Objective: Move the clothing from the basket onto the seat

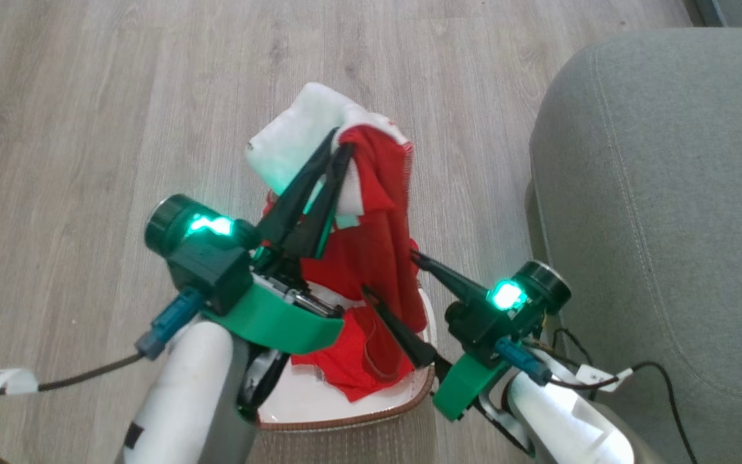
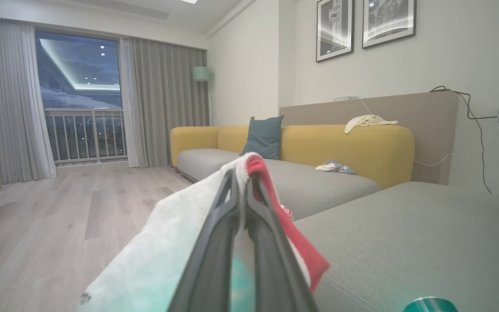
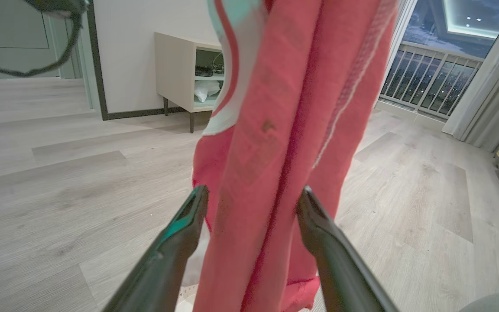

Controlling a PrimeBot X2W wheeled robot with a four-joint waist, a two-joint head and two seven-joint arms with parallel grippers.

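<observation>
Next, the right gripper grabs the cloth's upright red folds below its broad white part (image 1: 304, 138).
My left gripper (image 1: 339, 143) is shut on the clothing (image 1: 371, 245), a red and white garment that hangs from its fingertips down into the basket (image 1: 345, 420) below. More red fabric (image 1: 351, 367) lies inside the basket. In the left wrist view the shut fingers (image 2: 215, 242) pinch the white and red cloth (image 2: 167, 251). My right gripper (image 1: 389, 274) is open, its fingers on either side of the hanging red cloth. The right wrist view shows that cloth (image 3: 271, 130) between the spread fingers (image 3: 189, 221). The grey-green seat (image 1: 667, 193) stands to the right of the basket.
Pale wooden floor (image 1: 87, 129) surrounds the basket. A dark cable with a white tag (image 1: 4, 381) lies at the lower left. A sofa with a yellow back (image 2: 345, 147) and a blue cushion (image 2: 263, 136) stands beyond the seat. A low cabinet (image 3: 184, 82) stands by the wall.
</observation>
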